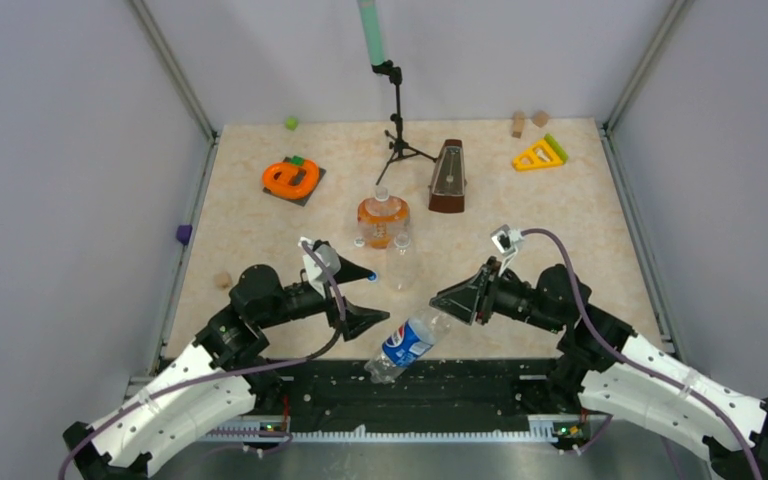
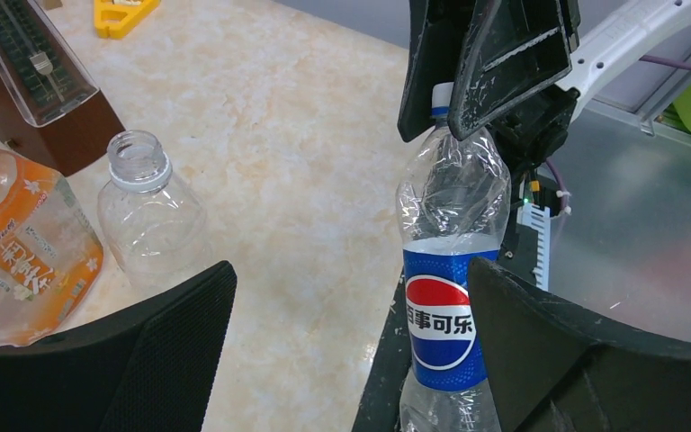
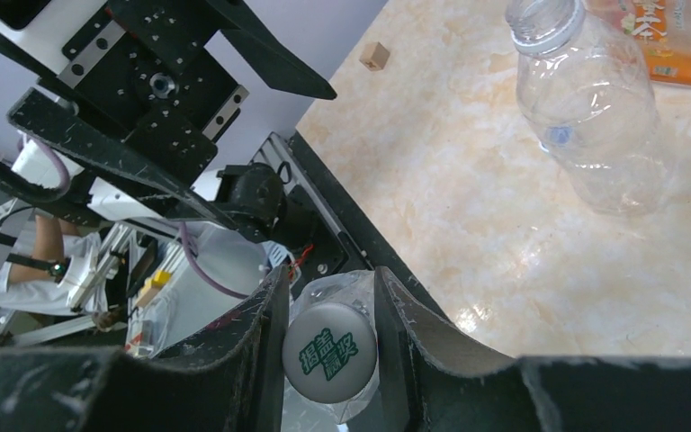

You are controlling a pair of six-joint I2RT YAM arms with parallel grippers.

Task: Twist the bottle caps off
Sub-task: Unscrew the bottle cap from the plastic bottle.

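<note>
I will next grab the clear bottle with my left gripper around its blue label (image 1: 408, 342), so the cap stays free for my right gripper to unscrew.
My right gripper (image 1: 444, 303) is shut on the grey-white bottle cap (image 3: 328, 351) with green characters, which sits on the clear bottle with the blue label (image 1: 408, 342). That bottle hangs tilted over the table's near edge. My left gripper (image 1: 380, 297) stands wide open beside it. In the left wrist view the blue-label bottle (image 2: 441, 324) is close against the right finger (image 2: 576, 351); whether they touch I cannot tell. A plain clear bottle (image 1: 400, 265) stands uncapped, and the squat orange bottle (image 1: 382, 220) is behind it. A tiny blue cap (image 1: 374, 277) lies by the left fingertip.
A brown metronome (image 1: 448, 178) and a black tripod stand (image 1: 397, 140) are behind the bottles. An orange shape on a dark pad (image 1: 291, 178) lies back left, a yellow triangle (image 1: 538, 155) back right. Small wooden blocks (image 1: 518, 124) (image 1: 223, 281) sit near the edges.
</note>
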